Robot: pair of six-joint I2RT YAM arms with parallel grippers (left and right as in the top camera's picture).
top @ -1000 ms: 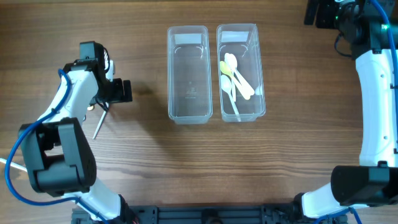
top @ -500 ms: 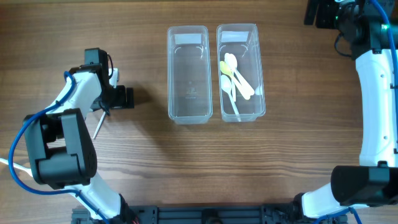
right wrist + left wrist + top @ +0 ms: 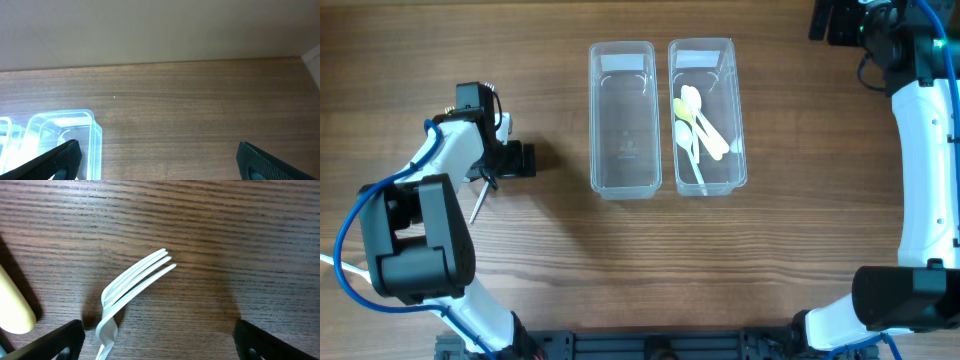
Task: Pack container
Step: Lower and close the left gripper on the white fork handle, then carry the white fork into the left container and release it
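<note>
My left gripper should close, since the fork lies between my fingers and they meet their shadows on the tabletop. Closing now would hold the fork's neck (image 3: 105,340).
A white plastic fork (image 3: 134,289) lies on the wood table, its tines toward the upper right in the left wrist view. My left gripper (image 3: 160,347) is down at the tabletop around it, open, with one finger on each side of the fork and nothing held. From overhead the fork's handle (image 3: 477,203) sticks out from under the left gripper (image 3: 510,160). Two clear containers stand mid-table: the left one (image 3: 623,178) is empty, the right one (image 3: 732,120) holds several white and yellow spoons (image 3: 697,125). My right gripper (image 3: 162,162) is open at the far right corner.
A pale yellow rounded object (image 3: 14,311) lies on the table just left of the fork. The right arm (image 3: 925,150) runs along the right table edge. In the right wrist view a corner of a clear container (image 3: 75,131) shows at lower left.
The left arm lowered toward the tabletop and settled over the fork. The right arm, the containers and the spoons did not move.
</note>
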